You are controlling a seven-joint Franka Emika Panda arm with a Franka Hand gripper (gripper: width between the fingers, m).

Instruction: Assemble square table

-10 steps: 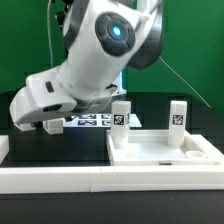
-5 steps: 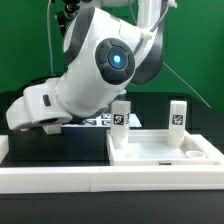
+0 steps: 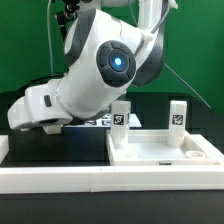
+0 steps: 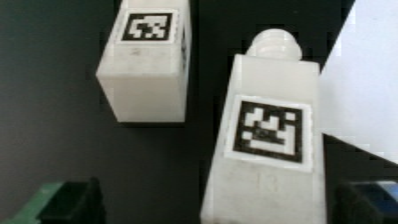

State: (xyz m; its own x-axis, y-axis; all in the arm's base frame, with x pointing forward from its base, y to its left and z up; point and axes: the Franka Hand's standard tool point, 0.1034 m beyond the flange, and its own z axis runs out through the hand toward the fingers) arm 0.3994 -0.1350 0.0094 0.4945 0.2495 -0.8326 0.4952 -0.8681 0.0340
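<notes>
My gripper is ready to close. Closing now would hold the long leg's near end (image 4: 263,195).
The white square tabletop (image 3: 165,152) lies at the exterior view's right, with two tagged white legs standing upright on it, one (image 3: 120,114) at its back-left and one (image 3: 177,114) at its back-right. My gripper (image 3: 44,125) is low over the black table at the exterior view's left. In the wrist view my gripper (image 4: 217,205) is open, and a long tagged white leg (image 4: 267,130) lies between the dark fingertips (image 4: 63,200) without touching either. A second, shorter tagged white leg (image 4: 146,65) lies beside it.
The long low white barrier rail (image 3: 55,181) runs along the front. The marker board (image 3: 95,121) lies behind my hand. The arm's bulky body (image 3: 110,60) hides much of the back of the table.
The arm has come down and its hand has sunk slightly toward the table over the last second. In the last half second it has barely moved.
</notes>
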